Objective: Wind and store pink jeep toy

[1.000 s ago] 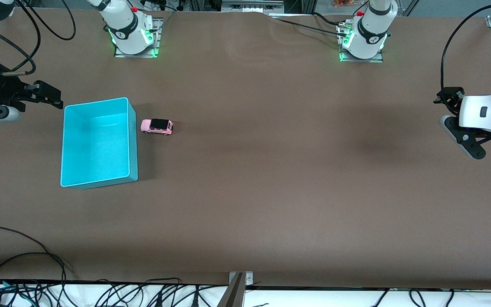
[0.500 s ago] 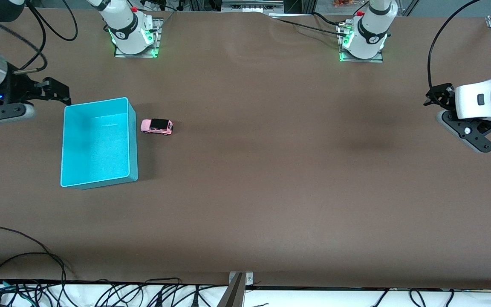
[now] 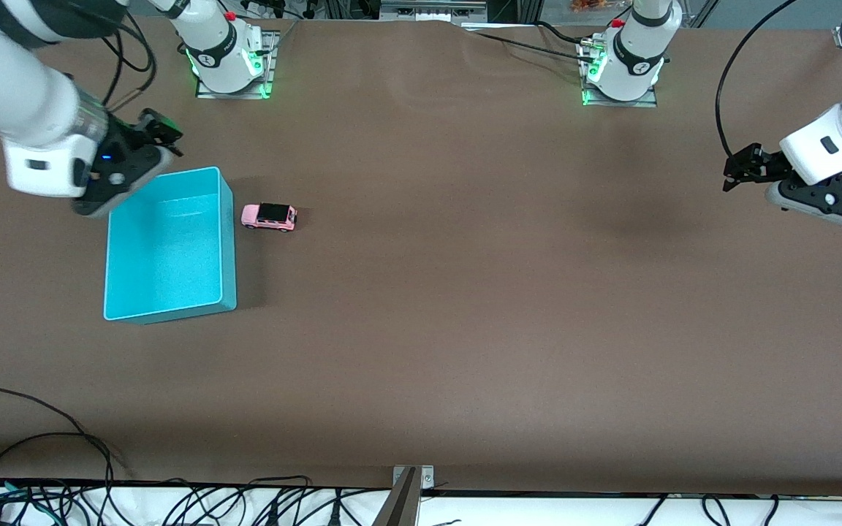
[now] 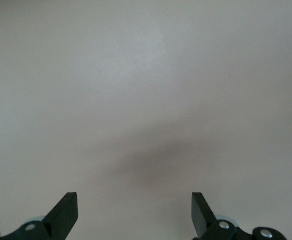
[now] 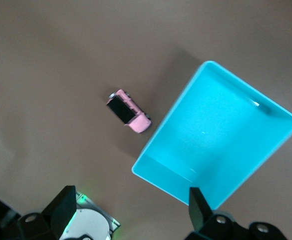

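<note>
I will grab the pink jeep toy [image 3: 269,216] by its pink sides with my right gripper next. Then I will store it in the cyan bin.
The pink jeep toy [image 3: 269,216], with its black roof, stands on the brown table beside the cyan bin [image 3: 227,241], toward the right arm's end; it also shows in the right wrist view [image 5: 128,111] next to the bin [image 5: 155,177]. My right gripper [image 3: 161,131] is open and empty, up in the air over the table by the bin's corner nearest its base. My left gripper [image 3: 741,166] is open and empty over bare table at the left arm's end. The left wrist view shows only bare table between its fingers [image 4: 66,212].
The cyan bin is empty inside. The two arm bases [image 3: 227,58] [image 3: 622,66] stand along the table's edge farthest from the front camera. Cables [image 3: 41,446] lie at the nearest edge.
My right gripper has swung in from the table's end to the bin's corner. My left gripper has clearly turned. The jeep and bin have not moved.
</note>
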### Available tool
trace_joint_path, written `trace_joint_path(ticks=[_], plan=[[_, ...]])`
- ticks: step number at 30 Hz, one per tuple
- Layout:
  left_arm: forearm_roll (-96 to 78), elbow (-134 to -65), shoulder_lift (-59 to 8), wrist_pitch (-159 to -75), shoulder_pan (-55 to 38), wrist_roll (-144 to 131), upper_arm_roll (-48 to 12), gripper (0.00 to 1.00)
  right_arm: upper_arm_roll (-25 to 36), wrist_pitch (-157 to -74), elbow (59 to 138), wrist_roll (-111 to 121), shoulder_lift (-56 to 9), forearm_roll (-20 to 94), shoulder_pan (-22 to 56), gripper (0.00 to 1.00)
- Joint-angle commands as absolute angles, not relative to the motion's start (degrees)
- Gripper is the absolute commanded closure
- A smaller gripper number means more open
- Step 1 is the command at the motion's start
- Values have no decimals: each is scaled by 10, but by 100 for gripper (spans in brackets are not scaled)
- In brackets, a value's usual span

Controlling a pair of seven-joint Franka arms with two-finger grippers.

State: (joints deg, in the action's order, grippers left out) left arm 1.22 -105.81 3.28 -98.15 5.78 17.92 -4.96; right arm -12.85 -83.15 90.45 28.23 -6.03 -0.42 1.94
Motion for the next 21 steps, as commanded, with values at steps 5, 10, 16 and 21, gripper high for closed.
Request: trace_joint_path(ticks=[5,10,16,21], plan=[[1,-1086,66,-997,51,144,-40,0,-167,-903,1026,380,-55,12,17,0],[0,-1071,62,-986,29,143,-18,0,-198,-965,1094,381,-50,12,17,0],[0,-1055,53,-965,17,140,-8,0,-213,-1048,1164,398,-47,11,17,0],[-8,-1032,37,-953,17,127,-7,0,-212,-1128,1221,461,-48,11,16,0]])
